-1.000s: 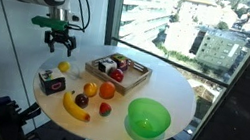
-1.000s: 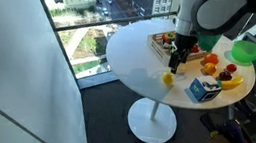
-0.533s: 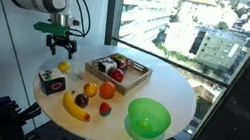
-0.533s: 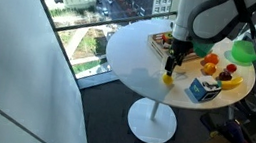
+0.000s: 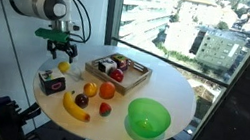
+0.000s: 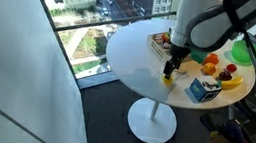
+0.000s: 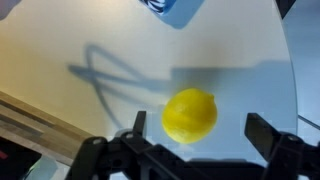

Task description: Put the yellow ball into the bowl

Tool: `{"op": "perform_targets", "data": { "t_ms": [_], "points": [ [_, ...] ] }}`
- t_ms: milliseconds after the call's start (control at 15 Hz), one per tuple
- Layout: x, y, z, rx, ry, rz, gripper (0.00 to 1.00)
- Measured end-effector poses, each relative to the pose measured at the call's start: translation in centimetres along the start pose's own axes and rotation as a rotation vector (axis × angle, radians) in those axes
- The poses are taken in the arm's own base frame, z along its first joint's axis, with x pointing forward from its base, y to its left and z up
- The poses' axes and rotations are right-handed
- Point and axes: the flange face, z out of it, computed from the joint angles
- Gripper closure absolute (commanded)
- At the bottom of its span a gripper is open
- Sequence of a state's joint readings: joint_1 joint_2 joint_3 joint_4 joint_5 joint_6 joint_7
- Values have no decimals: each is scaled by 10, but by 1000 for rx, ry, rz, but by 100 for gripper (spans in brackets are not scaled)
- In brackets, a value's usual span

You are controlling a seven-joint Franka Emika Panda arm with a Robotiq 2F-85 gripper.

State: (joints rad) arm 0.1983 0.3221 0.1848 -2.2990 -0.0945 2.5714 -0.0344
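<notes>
The yellow ball (image 7: 190, 115) is still below my fingers in an exterior view, so my gripper needs to go lower before it closes on the ball.
The lemon (image 7: 190, 115) lies on the white round table, near its edge; it also shows in both exterior views (image 5: 64, 67) (image 6: 167, 80). My gripper (image 7: 196, 130) is open and hangs right above the lemon, with one finger on each side of it, not touching it. In both exterior views the gripper (image 5: 60, 52) (image 6: 172, 68) sits just above the lemon. The green bowl (image 5: 148, 118) stands empty at the opposite side of the table; in an exterior view only part of it (image 6: 249, 52) shows behind the arm.
A small blue carton (image 5: 51, 83) (image 6: 202, 89) stands close to the lemon. A banana (image 5: 76, 106), a red apple (image 5: 83, 101), a small red fruit (image 5: 104, 109) and an orange fruit (image 5: 107, 92) lie mid-table. A wooden tray (image 5: 120, 71) holds several items.
My gripper has moved mostly straight down, from higher above the lemon. Nothing on the table has moved.
</notes>
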Motion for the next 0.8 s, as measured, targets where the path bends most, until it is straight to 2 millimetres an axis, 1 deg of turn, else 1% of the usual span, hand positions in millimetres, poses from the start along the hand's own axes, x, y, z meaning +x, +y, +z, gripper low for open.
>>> {"op": "perform_targets", "data": {
  "t_ms": [467, 533, 600, 733, 800],
  "points": [
    [0, 0, 19, 5, -2, -2, 0],
    [0, 0, 21, 5, -2, -2, 25],
    [-1, 0, 23, 6, -3, -2, 25],
    [-1, 0, 26, 7, -5, -2, 42],
    [-1, 0, 27, 7, -6, -1, 51]
  ]
}}
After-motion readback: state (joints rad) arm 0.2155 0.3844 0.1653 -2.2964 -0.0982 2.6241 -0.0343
